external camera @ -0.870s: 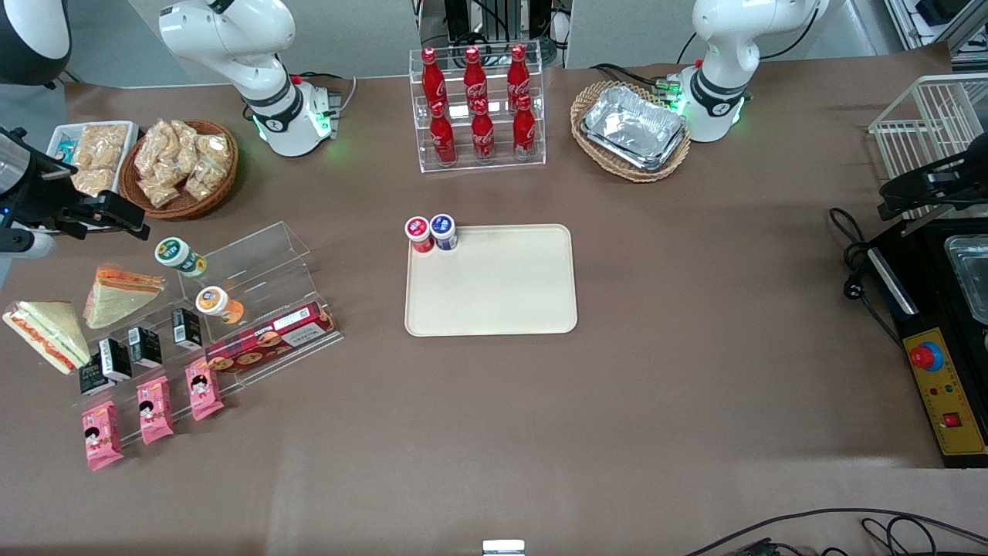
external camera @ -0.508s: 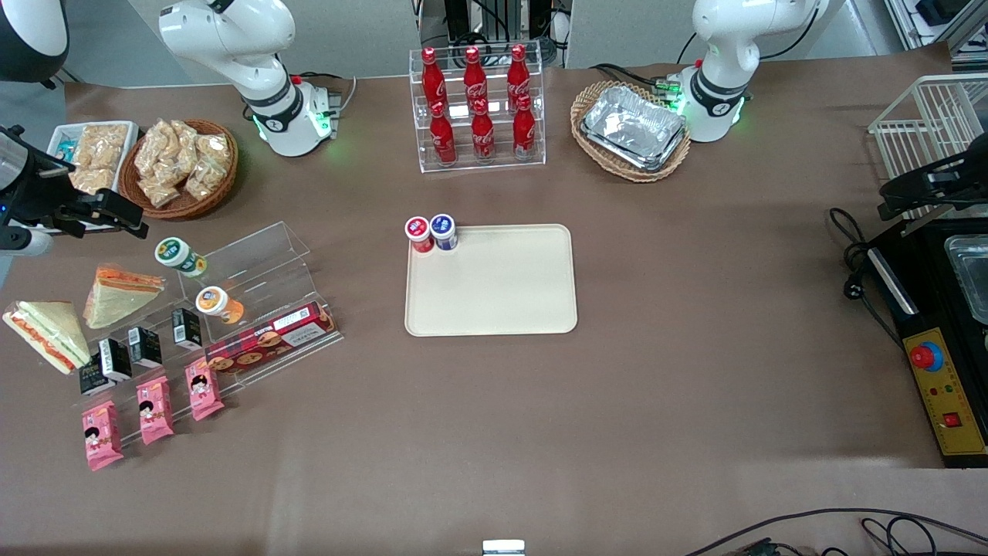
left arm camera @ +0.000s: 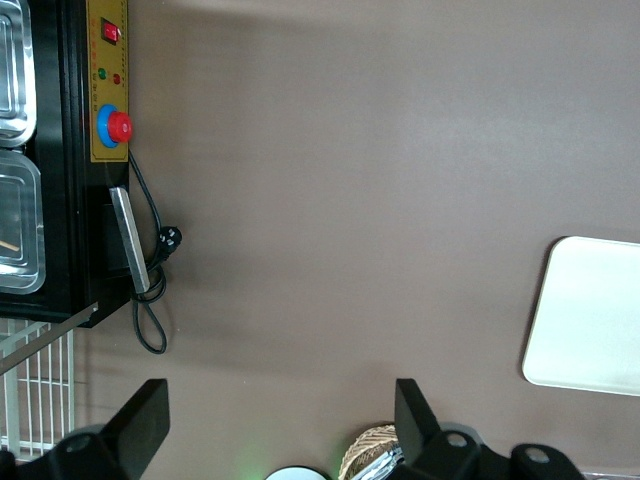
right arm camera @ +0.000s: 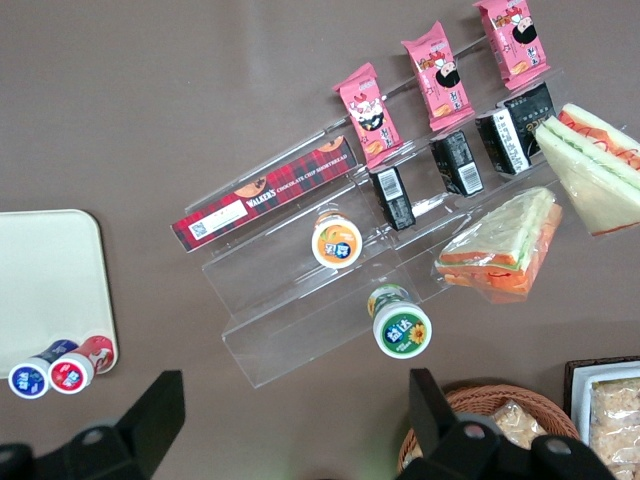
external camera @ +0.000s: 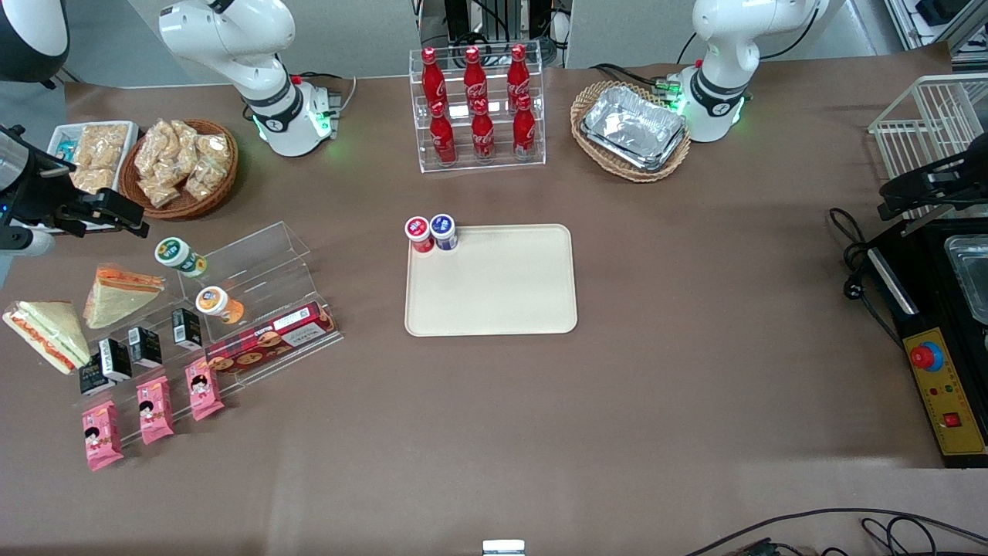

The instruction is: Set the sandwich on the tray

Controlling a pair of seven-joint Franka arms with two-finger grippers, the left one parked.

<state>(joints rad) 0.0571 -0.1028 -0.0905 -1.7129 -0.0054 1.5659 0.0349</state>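
I will take hold across the sandwich's wrapped bread sides with my right gripper next, and then it should put the white-bread sandwich on the tray point(external camera: 502, 286) point(right arm camera: 50, 285).
The sandwich point(external camera: 46, 333), a clear-wrapped white-bread wedge with a red and green filling stripe, lies on the left end of the clear tiered shelf. It also shows in the right wrist view point(right arm camera: 595, 165). The cream tray point(external camera: 502, 286) lies flat at the table's middle, and its corner shows in the right wrist view point(right arm camera: 45, 280). My right gripper point(external camera: 131, 220) is open and empty. It hangs high above the table, farther from the front camera than the sandwich and beside the snack basket. In the right wrist view the gripper point(right arm camera: 295, 430) has its fingers wide apart.
A tan-bread wedge point(external camera: 120, 292) lies beside the sandwich. A clear tiered shelf point(external camera: 247, 309) holds cups, black cartons, a biscuit box and pink packets. Two small cups point(external camera: 431, 232) stand on the tray's corner. A snack basket point(external camera: 181, 166), bottle rack point(external camera: 478, 108) and foil-tray basket point(external camera: 633, 127) stand farther back.
My right gripper has not moved. Nothing else has moved.
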